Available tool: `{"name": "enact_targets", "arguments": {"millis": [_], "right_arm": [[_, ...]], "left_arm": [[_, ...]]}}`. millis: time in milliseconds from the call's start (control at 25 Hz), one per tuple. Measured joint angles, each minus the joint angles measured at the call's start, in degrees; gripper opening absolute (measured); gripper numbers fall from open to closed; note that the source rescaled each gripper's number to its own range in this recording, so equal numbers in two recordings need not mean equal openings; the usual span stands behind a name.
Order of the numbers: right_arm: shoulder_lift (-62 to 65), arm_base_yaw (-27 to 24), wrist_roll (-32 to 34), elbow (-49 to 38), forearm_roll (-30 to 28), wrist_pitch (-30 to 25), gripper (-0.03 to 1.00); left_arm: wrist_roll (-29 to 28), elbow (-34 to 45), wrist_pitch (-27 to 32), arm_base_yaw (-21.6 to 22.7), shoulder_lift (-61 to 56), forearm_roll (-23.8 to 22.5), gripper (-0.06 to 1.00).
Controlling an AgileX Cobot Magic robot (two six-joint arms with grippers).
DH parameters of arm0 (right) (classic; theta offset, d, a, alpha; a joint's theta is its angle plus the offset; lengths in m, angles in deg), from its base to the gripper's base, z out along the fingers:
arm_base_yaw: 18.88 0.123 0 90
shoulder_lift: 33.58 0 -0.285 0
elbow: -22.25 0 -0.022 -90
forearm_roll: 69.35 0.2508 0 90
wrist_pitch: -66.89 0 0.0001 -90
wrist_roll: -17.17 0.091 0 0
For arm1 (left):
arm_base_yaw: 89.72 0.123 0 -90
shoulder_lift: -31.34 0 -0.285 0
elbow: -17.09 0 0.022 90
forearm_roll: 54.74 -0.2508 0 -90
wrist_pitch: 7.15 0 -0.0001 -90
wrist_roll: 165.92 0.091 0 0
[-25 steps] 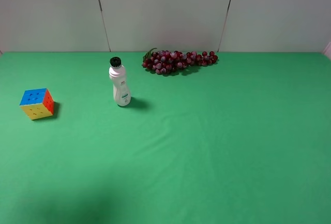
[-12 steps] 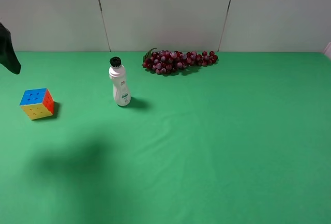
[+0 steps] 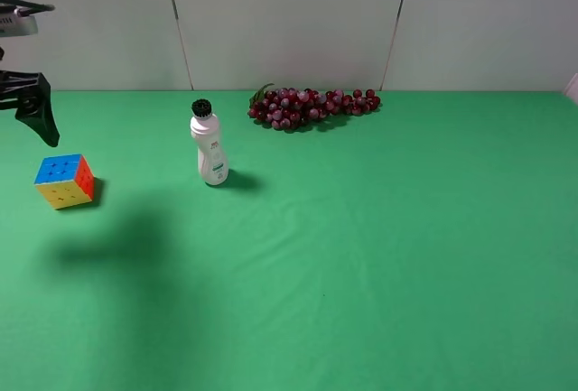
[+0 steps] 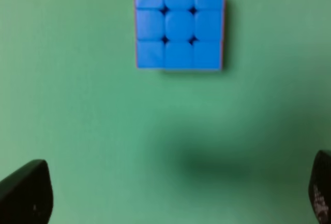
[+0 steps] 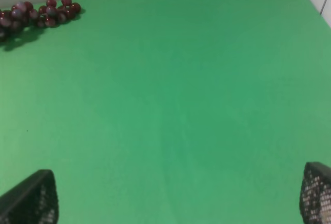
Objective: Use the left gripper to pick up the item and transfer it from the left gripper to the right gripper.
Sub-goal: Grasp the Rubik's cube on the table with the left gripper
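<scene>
I need to grab the puzzle cube next with my left gripper by its red side and the side opposite. That leaves the puzzle cube's yellow side [image 3: 64,195] free for the handover.
The puzzle cube [image 3: 64,181] sits on the green cloth at the far left, blue face up, with red and yellow sides showing. In the left wrist view its blue face [image 4: 179,23] lies ahead of my left gripper [image 4: 173,200], which is open and empty and hangs above the cloth short of the cube. In the high view one black finger [image 3: 43,118] of that gripper shows at the left edge, higher than the cube and nearer the front. My right gripper [image 5: 173,198] is open and empty over bare cloth. It does not show in the high view.
A white bottle with a black cap [image 3: 209,145] stands upright to the right of the cube. A bunch of dark red grapes [image 3: 312,106] lies at the back, also seen in the right wrist view [image 5: 36,13]. A grey wall closes the back.
My left arm has come into the high view from the left edge and moved in toward the cube. Its shadow has shifted across the cloth. The cube, bottle and grapes have not moved.
</scene>
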Motion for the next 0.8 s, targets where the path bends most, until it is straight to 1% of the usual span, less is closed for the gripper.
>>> {"name": "enact_targets", "arguments": {"millis": [120,800], "right_arm": [[0.0,0.0,0.0,0.0,0.0,0.0,1.0],[0.0,0.0,0.0,0.0,0.0,0.0,1.0]], "left_arm": [[0.0,0.0,-2.0,0.6,2.8,-0.1,1.0],[0.0,0.0,-13.4,0.6,16.7,-0.1,1.0]]}}
